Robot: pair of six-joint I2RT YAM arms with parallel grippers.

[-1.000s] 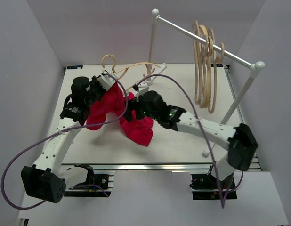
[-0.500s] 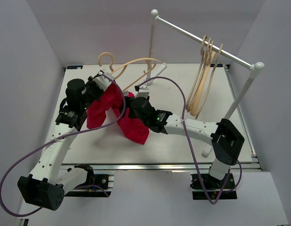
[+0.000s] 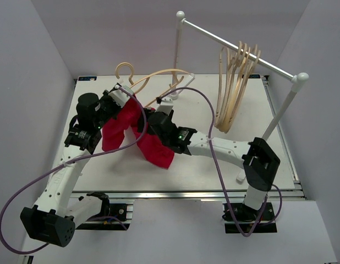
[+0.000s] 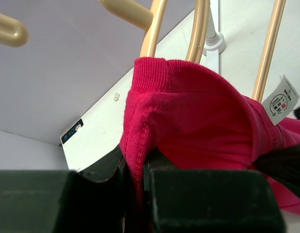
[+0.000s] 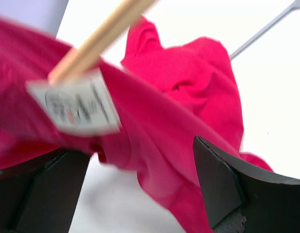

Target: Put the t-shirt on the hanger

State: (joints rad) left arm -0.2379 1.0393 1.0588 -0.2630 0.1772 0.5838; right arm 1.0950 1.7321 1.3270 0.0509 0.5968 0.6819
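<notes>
I should next grab the t-shirt's collar edge beside the label with my right gripper, opposite my left gripper, to pull the neck opening over the hanger arm.
The red t-shirt (image 3: pixel 129 129) hangs bunched over the table's left middle, its lower part draped at the centre. My left gripper (image 3: pixel 116 100) is shut on the ribbed collar edge (image 4: pixel 136 160) and holds it up. The pale-wood hanger (image 3: pixel 159 76) lies tilted behind the shirt, hook (image 3: pixel 125 69) at the back left. Its arms (image 4: pixel 270 48) run down into the neck opening beside the white label (image 4: pixel 282 99). My right gripper (image 3: pixel 143 124) is open just right of the collar. In its wrist view (image 5: pixel 140 184) red cloth (image 5: pixel 189 92) lies between its fingers, under a hanger arm (image 5: pixel 94 42) and the label (image 5: pixel 75 107).
A white garment rack (image 3: pixel 236 48) stands at the back right, with several identical hangers (image 3: pixel 235 82) on its rail. Its post foot (image 3: pixel 241 177) is near the front right. Purple cables (image 3: pixel 211 118) loop over both arms. Grey walls close in the sides.
My right arm has reached further left, up to the shirt's collar. My left gripper has shifted slightly left with the collar. The hangers on the rack have swung.
</notes>
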